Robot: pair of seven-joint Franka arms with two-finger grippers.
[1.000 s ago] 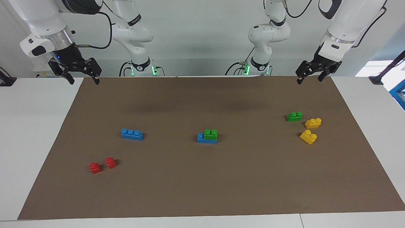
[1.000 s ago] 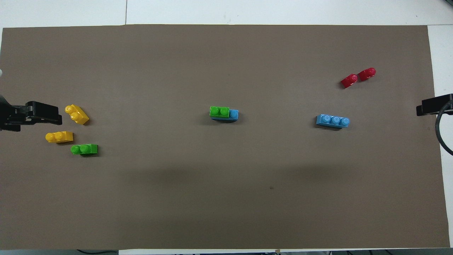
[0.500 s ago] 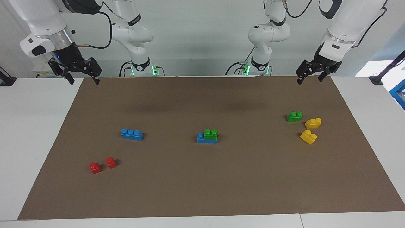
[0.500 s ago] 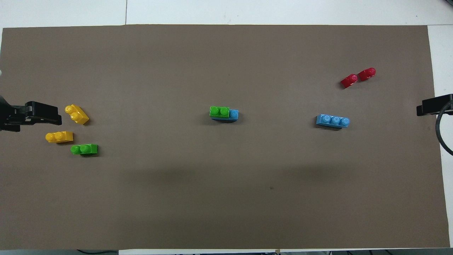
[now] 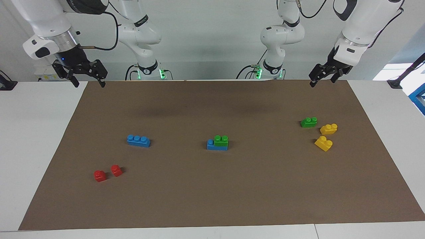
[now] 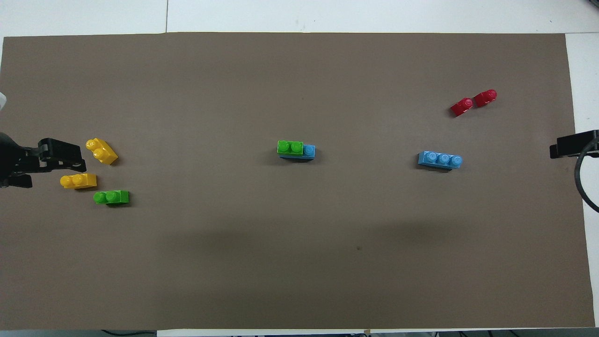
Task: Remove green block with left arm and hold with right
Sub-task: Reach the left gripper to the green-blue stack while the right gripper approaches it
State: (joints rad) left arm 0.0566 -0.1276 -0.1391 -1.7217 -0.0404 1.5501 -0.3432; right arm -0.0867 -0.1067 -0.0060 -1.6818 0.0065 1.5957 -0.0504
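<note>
Next, my right gripper grabs the blue brick by its bare stud end to hold it, since the green block covers most of the brick.
A green block sits on top of a blue brick at the middle of the brown mat; it also shows in the overhead view. A second green block lies loose toward the left arm's end. My left gripper is open and empty, raised over the mat's corner by its base; it appears in the overhead view beside the yellow blocks. My right gripper is open and empty, raised over the mat's other corner nearest the robots.
Two yellow blocks lie by the loose green block. A loose blue three-stud brick and two red blocks lie toward the right arm's end. The brown mat covers most of the white table.
My left gripper has turned and shifted slightly toward the table's middle. My right gripper has barely shifted. The blocks have not moved.
</note>
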